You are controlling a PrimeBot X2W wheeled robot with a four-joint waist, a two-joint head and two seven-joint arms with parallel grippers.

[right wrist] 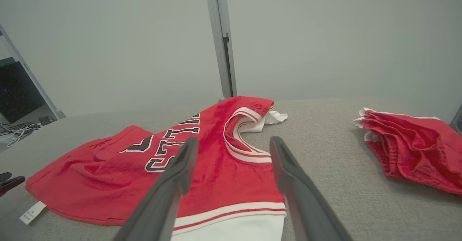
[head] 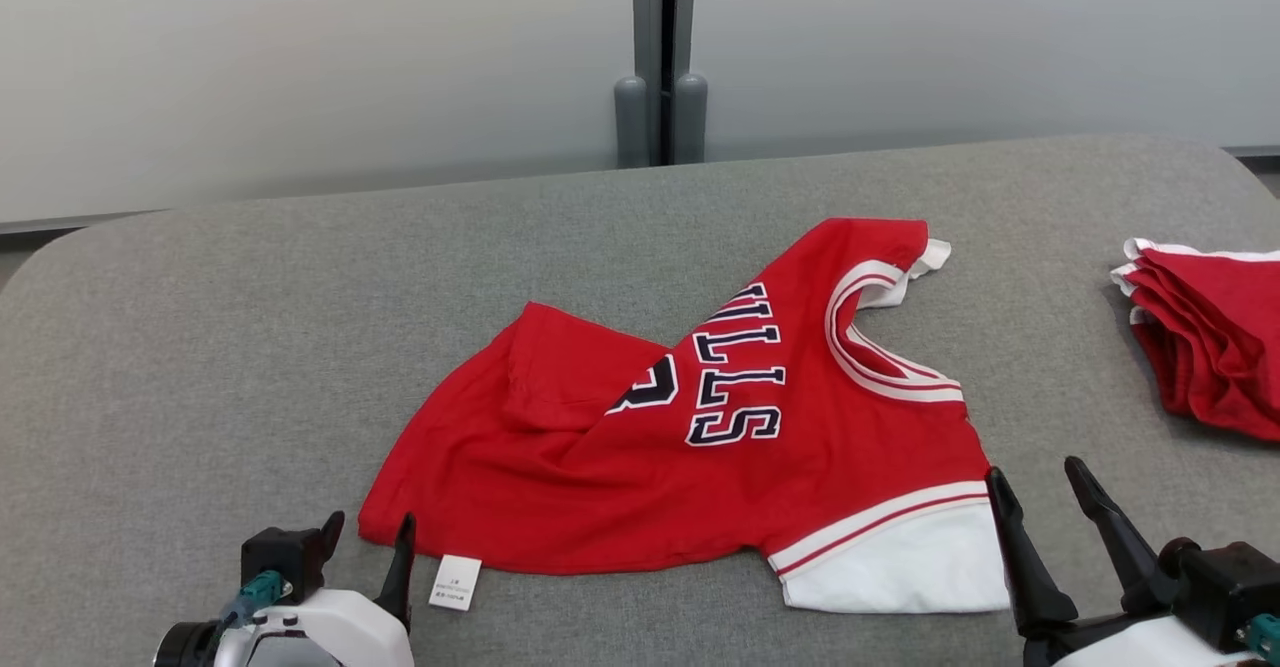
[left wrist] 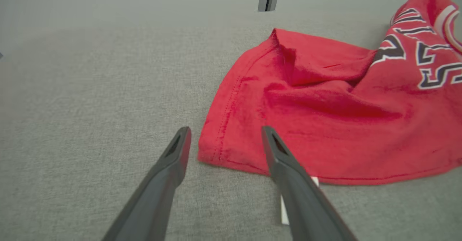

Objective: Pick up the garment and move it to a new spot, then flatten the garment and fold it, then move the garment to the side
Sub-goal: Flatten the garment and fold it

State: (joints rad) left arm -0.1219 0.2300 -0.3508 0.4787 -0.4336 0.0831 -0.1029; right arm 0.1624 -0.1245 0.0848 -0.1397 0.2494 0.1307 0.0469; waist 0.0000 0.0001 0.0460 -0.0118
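My left gripper has to pinch the jersey by its red hem corner [head: 381, 522] next, because the jersey's body [head: 600, 475] lies loose and wrinkled.
A red jersey garment [head: 700, 427] with dark lettering, a white-trimmed neck and a white sleeve lies partly folded and rumpled on the grey padded table [head: 250, 327]. A white care label [head: 455, 583] sticks out from its near hem. My left gripper [head: 368, 530] stands open at the garment's near left corner [left wrist: 216, 150], its fingers straddling that corner just above it. My right gripper [head: 1040, 482] is open beside the white sleeve [head: 900, 557] at the near right; in the right wrist view the garment [right wrist: 216, 168] lies between and beyond its fingers [right wrist: 180, 165].
A second pile of red cloth with white trim [head: 1210, 337] lies at the table's right edge, also in the right wrist view [right wrist: 415, 143]. A pale wall with a grey post [head: 660, 57] stands behind the table. The table's rounded left end [head: 60, 257] is bare.
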